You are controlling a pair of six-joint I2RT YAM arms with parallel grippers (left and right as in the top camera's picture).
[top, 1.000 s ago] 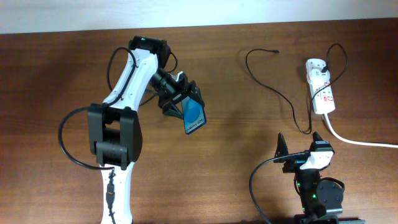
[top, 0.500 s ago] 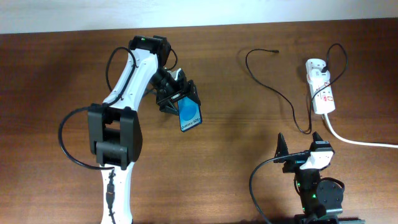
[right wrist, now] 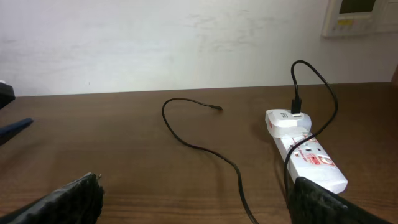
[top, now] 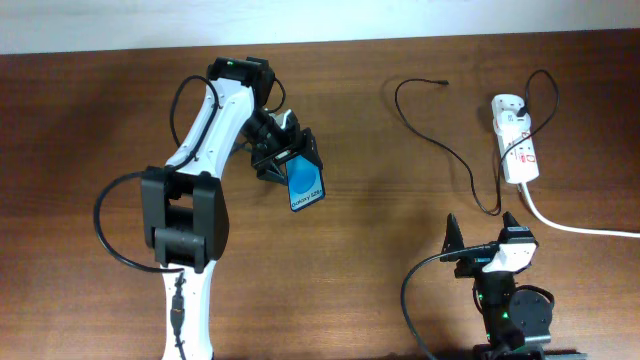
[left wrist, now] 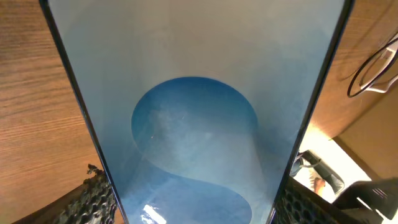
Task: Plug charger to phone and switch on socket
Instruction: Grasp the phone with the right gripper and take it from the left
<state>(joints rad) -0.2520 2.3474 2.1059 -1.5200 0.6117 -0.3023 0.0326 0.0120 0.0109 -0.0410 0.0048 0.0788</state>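
Next, my right gripper grabs the phone's loose end (top: 307,198), so the phone's opposite end stays free for my left gripper to re-grip for plugging.
My left gripper (top: 287,158) is shut on the phone (top: 305,184), a slim blue-screened phone with a black rim, held above the table left of centre. The phone fills the left wrist view (left wrist: 196,112) between my left fingers. The charger (top: 450,155) is a thin black cable that loops from its loose tip at the back to the socket (top: 516,140), a white power strip with red markings at the right. Both show in the right wrist view, the charger (right wrist: 205,149) and the socket (right wrist: 305,152). My right gripper (top: 482,232) is open and empty near the front edge.
A thick white cord (top: 575,226) runs from the socket to the right edge. A white plug block (right wrist: 286,119) sits in the socket's far end. A pale wall stands behind the table's back edge.
My left gripper has turned the phone and drawn it slightly back toward the arm during the first half second. Since then it holds still. The right arm has not moved.
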